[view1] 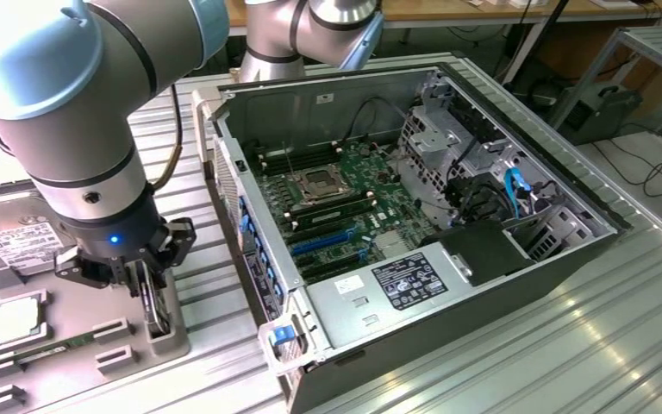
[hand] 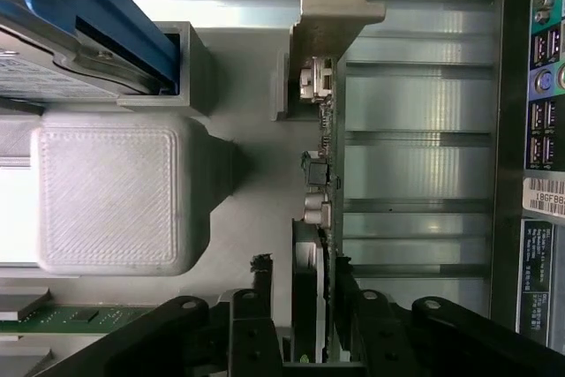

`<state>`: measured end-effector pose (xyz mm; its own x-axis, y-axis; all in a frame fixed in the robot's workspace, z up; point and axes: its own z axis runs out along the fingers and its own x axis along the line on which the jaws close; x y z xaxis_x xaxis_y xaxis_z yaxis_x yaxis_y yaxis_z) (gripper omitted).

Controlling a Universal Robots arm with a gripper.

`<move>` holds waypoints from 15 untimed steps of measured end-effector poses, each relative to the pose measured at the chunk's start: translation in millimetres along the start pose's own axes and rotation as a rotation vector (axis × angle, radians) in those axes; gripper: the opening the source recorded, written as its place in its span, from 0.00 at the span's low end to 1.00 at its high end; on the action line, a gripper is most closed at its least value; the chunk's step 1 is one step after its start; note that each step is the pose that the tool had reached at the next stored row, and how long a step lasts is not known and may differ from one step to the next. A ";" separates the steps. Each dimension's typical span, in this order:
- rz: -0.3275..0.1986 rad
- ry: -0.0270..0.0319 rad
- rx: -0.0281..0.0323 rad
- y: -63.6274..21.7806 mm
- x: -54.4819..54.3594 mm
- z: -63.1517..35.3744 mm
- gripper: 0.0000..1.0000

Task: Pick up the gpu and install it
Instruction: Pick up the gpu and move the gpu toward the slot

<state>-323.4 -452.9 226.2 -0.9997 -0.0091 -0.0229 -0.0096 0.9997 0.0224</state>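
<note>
The GPU should be grabbed next by its upper edge (hand: 318, 262) with my gripper, so that the GPU's bracket (hand: 322, 6) and connector stay free for installing.
The gpu (view1: 154, 312) stands on edge in a slot of the grey fixture (view1: 101, 302) at the exterior view's left, beside the open PC case (view1: 423, 216). In the wrist view the gpu (hand: 325, 165) is edge-on, its pale metal bracket (hand: 331, 6) at the far end. My gripper (view1: 145, 286) is low over the card, and its black fingers (hand: 256, 324) straddle the near end. My gripper (hand: 302, 275) is open: one finger lies close against the card, and a thin gap shows at the other. Blue expansion slots (view1: 325, 243) sit on the motherboard (view1: 331, 190).
On the fixture lie a silver hard drive (view1: 15, 241), a processor (view1: 15, 315) and a green memory stick (view1: 55, 349). A grey printed block (hand: 110, 200) stands beside the card. The case's rear ports (hand: 543, 86) are close by. Ribbed metal table (view1: 607, 345) surrounds the case.
</note>
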 end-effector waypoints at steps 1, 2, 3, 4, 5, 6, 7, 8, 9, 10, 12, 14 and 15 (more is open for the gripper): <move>0.000 0.0000 0.0000 0.0 0.0 0.0 0.34; 0.000 0.0000 0.0000 0.0 0.0 0.0 0.34; 0.000 0.0000 0.0000 0.0 0.0 0.0 0.28; 0.000 -0.0001 0.0000 0.0 0.0 0.0 0.27; 0.000 0.0000 0.0000 0.0 0.0 0.0 0.27; 0.000 -0.0001 -0.0002 0.0 0.0 0.0 0.27; 0.000 0.0000 -0.0001 0.0 0.0 -0.6 0.27; 0.000 -0.0001 -0.0002 0.0 0.0 -1.4 0.27; 0.000 -0.0001 -0.0002 0.1 -0.1 -2.6 0.27; 0.000 0.0000 -0.0002 0.1 -0.1 -4.3 0.27; 0.000 0.0001 0.0000 0.1 -0.2 -7.6 0.27; 0.000 0.0000 -0.0002 0.2 -0.3 -11.5 0.27; 0.000 0.0000 -0.0002 0.2 -0.4 -13.3 0.27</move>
<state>-323.3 -453.0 239.5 -0.9997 -0.0090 -0.0230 -0.0096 0.9997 0.0226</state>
